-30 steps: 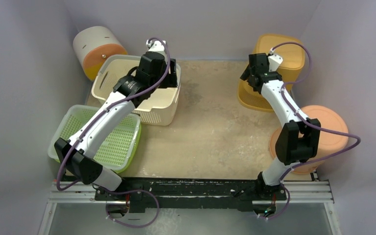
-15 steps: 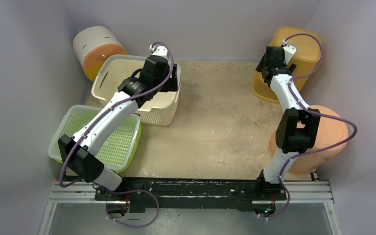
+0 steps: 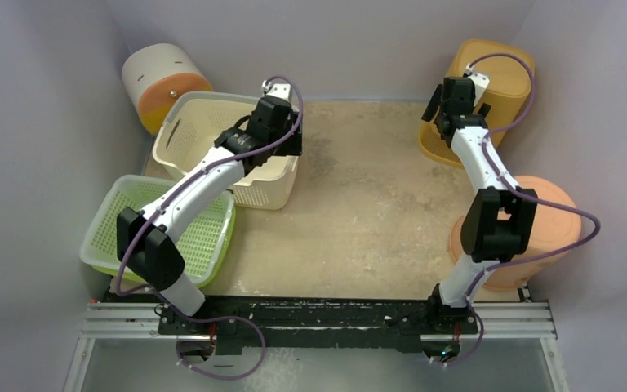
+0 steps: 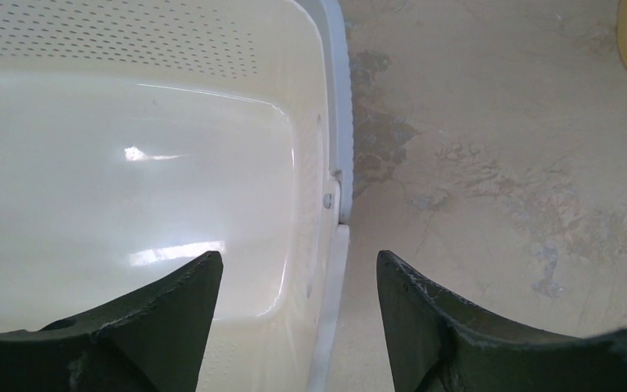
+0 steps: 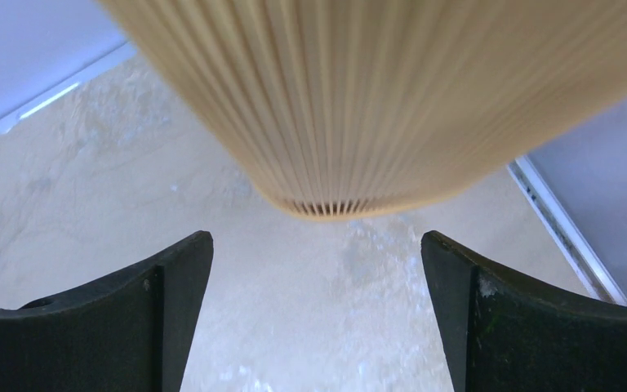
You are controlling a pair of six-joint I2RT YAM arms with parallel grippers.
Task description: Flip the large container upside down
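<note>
The left gripper isn't ready to close on the cream basket's rim yet and should lower first: it is above the rim, which runs in the gap between the fingers, with the rim's step beyond them.
A large cream perforated basket (image 3: 186,135) stands upright at the back left. My left gripper (image 3: 283,137) is open over its right wall. In the left wrist view the gripper (image 4: 298,269) straddles the rim (image 4: 340,237), with one finger inside the basket (image 4: 131,163) and one outside over the table. A yellow ribbed basket (image 3: 496,82) leans tilted in the back right corner. My right gripper (image 3: 455,100) is open and empty beside it. In the right wrist view the gripper (image 5: 317,245) is just below the basket's ribbed side (image 5: 359,98), apart from it.
A green mesh basket (image 3: 196,237) sits at the front left under the left arm. A white and orange cylinder (image 3: 162,82) lies at the back left corner. An orange round bin (image 3: 551,224) stands at the right by the right arm's elbow. Walls close in on three sides.
My left gripper moved right to the cream basket's right wall. My right gripper swung toward the back right, and the yellow basket shifted into that corner and tilted.
</note>
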